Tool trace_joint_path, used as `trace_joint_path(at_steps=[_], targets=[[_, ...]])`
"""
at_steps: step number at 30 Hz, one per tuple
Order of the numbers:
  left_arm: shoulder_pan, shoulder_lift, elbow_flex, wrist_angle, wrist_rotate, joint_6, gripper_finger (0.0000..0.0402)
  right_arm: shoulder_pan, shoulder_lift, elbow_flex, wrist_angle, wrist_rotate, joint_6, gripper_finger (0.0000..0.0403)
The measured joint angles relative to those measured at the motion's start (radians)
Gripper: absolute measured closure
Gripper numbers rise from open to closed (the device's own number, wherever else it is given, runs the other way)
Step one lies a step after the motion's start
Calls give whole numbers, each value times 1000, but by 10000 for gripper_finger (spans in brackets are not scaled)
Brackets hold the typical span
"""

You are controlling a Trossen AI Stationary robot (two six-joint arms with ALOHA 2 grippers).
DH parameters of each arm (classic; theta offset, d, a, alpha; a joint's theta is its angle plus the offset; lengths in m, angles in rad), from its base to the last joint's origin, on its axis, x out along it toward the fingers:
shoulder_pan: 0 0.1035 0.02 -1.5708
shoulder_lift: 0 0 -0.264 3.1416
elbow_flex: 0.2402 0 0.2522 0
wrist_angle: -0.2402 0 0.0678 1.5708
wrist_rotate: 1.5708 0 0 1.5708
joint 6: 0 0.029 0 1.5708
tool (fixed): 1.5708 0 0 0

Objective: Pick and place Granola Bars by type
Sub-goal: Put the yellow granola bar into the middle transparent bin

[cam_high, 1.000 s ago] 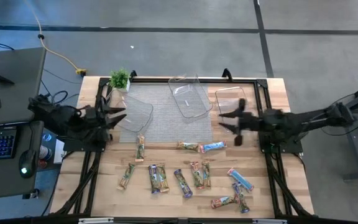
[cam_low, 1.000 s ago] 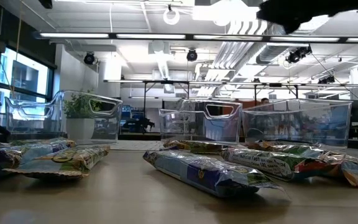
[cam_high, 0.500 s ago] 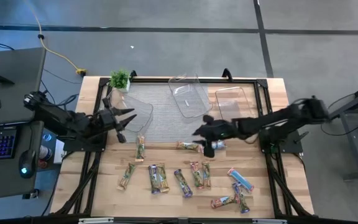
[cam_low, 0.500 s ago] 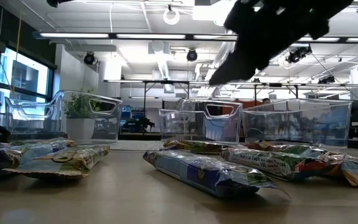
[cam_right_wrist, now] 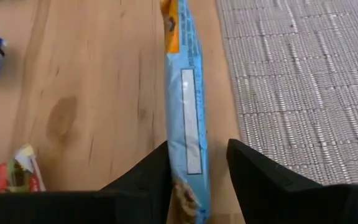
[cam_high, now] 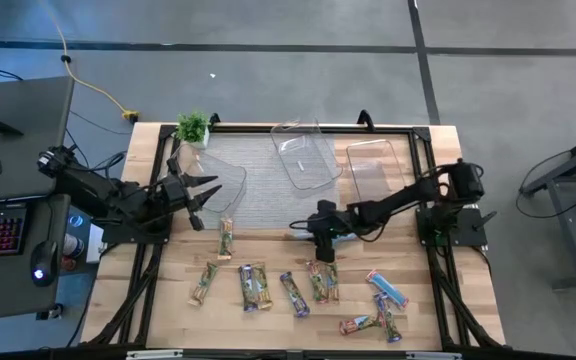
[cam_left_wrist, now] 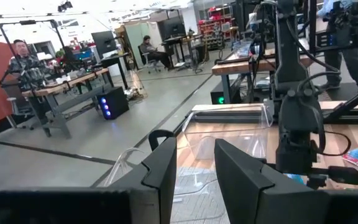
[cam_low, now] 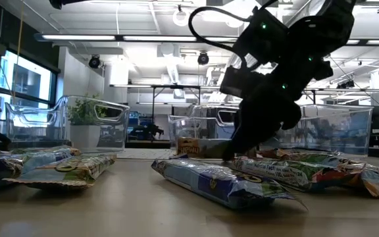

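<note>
My right gripper's fingers stand beside the light blue bar's near end, so closing now would catch the bar. It is time to close.
Several granola bars lie flat on the wood near the table's front, among them a green and tan one, a purple one and a light blue one. My right gripper slants down at the mat's near edge. It is open, with its fingers on either side of a light blue bar that has an orange far end. My left gripper hangs level over the left tub, open and empty. My right gripper straddles the light blue bar's near end, slanting down from the table's right, its fingers running along the bar. One finger seems to lie against the bar's long side, the other stands apart. The bar rests on the table.
Three clear tubs stand on the table: the left one, a middle one and a right one. A small potted plant sits at the far left corner. Black frame rails run along the table's sides.
My right gripper has swung down and toward the table's left and near edge, tipping from level to a downward slant, and has come over the bars at the mat's near edge. My left gripper has moved a little toward the table's right.
</note>
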Motion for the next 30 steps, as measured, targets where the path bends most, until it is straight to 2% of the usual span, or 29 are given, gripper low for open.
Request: trace_joint_path(at_steps=[22, 25, 30], targets=[[0, 0, 0, 0, 1, 0, 298, 0, 2, -3, 4, 8, -31, 267], [0, 0, 0, 0, 1, 0, 298, 0, 2, -3, 4, 12, -32, 289], [0, 0, 0, 0, 1, 0, 298, 0, 2, -3, 4, 27, -32, 364]])
